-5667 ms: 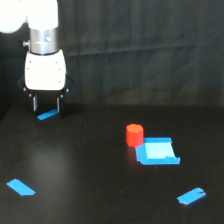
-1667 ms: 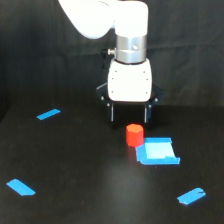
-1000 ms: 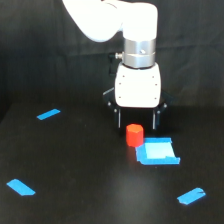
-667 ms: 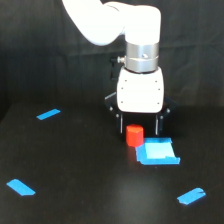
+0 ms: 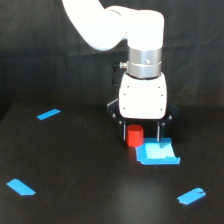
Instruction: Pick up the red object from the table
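Observation:
I will pick up the red object next, so my gripper will grab it around its upright body (image 5: 134,136).
The red object (image 5: 134,136), a short red-orange cylinder, stands upright on the black table (image 5: 90,175) just left of the blue square patch (image 5: 157,153). My gripper (image 5: 142,134) hangs low over it, its white body right above. The two dark fingers (image 5: 123,131) stand apart, one at the cylinder's left side and one to its right over the patch's edge. The cylinder sits between them, nearer the left finger. The gripper is open, and I see no squeeze on the cylinder.
Blue tape strips lie on the table: one at the far left (image 5: 48,114), one at the near left (image 5: 21,187), one at the near right (image 5: 191,196). A black curtain (image 5: 40,50) closes off the back.
The arm has travelled from the exterior view's left to the right and come down, so the fingers now straddle the red cylinder. The cylinder has not moved.

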Tool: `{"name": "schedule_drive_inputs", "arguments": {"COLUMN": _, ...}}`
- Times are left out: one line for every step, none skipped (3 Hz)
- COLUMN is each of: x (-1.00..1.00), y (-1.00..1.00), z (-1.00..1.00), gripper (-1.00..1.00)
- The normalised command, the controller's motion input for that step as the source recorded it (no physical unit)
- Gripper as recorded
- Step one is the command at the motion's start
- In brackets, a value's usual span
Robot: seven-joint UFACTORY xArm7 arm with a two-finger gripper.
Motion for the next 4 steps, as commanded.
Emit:
{"name": "schedule_drive_inputs", "arguments": {"x": -0.05, "y": 0.02, "z": -0.18, "gripper": -0.91}}
{"name": "schedule_drive_inputs", "arguments": {"x": 0.09, "y": -0.02, "z": -0.20, "gripper": -1.00}}
{"name": "schedule_drive_inputs", "arguments": {"x": 0.10, "y": 0.03, "z": -0.17, "gripper": -0.95}}
{"name": "schedule_drive_inputs", "arguments": {"x": 0.09, "y": -0.12, "z": -0.16, "gripper": -1.00}}
